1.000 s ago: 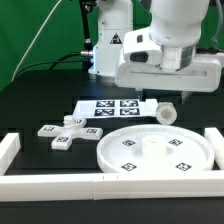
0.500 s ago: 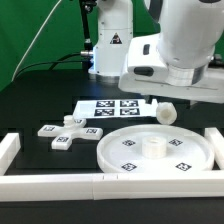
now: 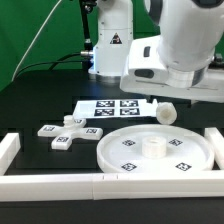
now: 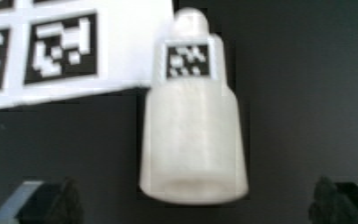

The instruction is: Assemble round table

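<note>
My gripper should lower about 4 cm next, before closing on the leg's thick end (image 3: 166, 113), since my fingers are still too high above the leg.
The white round disc top (image 3: 155, 150) lies flat near the front rail, with tags around its rim and a raised hub in the middle. The cross-shaped base (image 3: 68, 132) lies at the exterior view's left. The short cylinder leg (image 3: 166, 111) lies on its side behind the disc, beside the marker board; the wrist view shows it (image 4: 192, 125) with a tag near its narrow end. My gripper (image 4: 195, 200) hangs above the leg, open, its dark fingertips (image 4: 44, 202) wide on either side of the leg's thick end, not touching it.
The marker board (image 3: 112, 107) lies behind the disc. White border rails (image 3: 60, 183) run along the front and sides. The arm's base (image 3: 108, 45) stands at the back.
The arm has shifted slightly to the exterior view's right and come down a little over the leg. The parts have not moved.
</note>
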Action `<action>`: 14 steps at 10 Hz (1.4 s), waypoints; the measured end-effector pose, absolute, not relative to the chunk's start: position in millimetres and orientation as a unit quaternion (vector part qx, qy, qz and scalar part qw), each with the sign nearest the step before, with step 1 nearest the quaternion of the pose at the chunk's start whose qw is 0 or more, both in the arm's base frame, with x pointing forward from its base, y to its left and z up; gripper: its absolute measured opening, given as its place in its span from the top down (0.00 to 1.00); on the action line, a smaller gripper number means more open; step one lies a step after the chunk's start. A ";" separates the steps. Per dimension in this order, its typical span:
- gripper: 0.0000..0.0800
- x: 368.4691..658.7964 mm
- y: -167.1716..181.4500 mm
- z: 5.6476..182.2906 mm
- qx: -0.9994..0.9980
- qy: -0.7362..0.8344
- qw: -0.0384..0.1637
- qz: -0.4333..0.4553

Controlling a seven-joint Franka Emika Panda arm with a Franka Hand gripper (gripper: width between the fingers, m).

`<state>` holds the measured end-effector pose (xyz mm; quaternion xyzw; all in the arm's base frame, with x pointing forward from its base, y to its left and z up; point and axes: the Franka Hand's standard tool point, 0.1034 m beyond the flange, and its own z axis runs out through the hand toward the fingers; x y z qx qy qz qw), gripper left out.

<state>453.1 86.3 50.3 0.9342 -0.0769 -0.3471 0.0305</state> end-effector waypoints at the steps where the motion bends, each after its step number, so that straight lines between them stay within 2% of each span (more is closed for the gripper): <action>1: 0.19 453.9 89.4 50.4 0.935 -0.068 0.034 -0.347; 3: 0.19 446.7 85.3 48.9 0.918 -0.070 0.038 -0.389; 5: 0.19 447.0 85.8 45.0 0.915 -0.078 0.039 -0.395; 7: 0.19 438.1 92.6 30.5 0.908 -0.094 0.048 -0.406; 11: 0.19 438.7 93.2 26.7 0.910 -0.094 0.048 -0.400; 14: 0.19 431.7 86.8 14.3 0.906 -0.098 0.050 -0.408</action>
